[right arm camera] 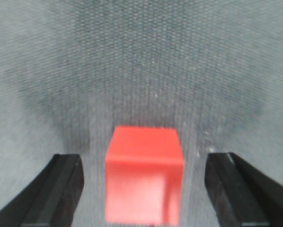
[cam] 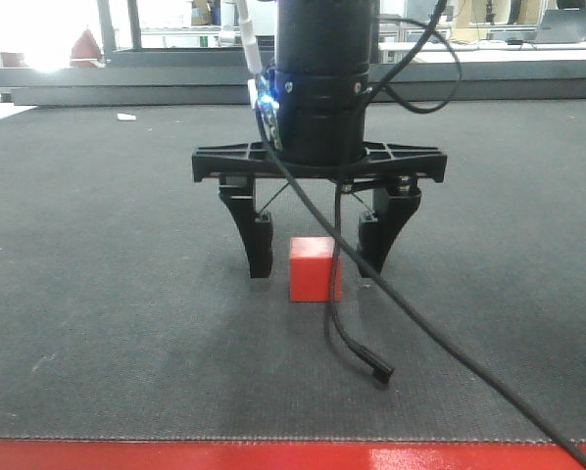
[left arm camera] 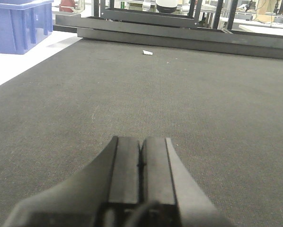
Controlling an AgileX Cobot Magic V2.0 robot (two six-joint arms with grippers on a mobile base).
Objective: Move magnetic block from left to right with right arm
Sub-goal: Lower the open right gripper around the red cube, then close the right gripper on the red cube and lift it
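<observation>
The small red cube is the magnetic block to move across the mat [cam: 489,274]. My right gripper needs to grab it next by its two opposite sides.
The magnetic block [cam: 314,268], a small red cube, rests on the dark grey mat. My right gripper [cam: 317,257] hangs straight down over it, open, with one black finger on each side of the cube and a gap to each. In the right wrist view the magnetic block [right arm camera: 144,174] sits centred in my right gripper [right arm camera: 144,189], touching neither finger. My left gripper [left arm camera: 141,156] is shut with nothing in it, high over bare mat; the cube does not show in its view.
A loose black cable [cam: 371,367] droops from the right arm onto the mat just in front of the cube. A blue bin [left arm camera: 18,23] stands at the far left beyond the mat. A small white scrap [left arm camera: 147,53] lies near the mat's far edge.
</observation>
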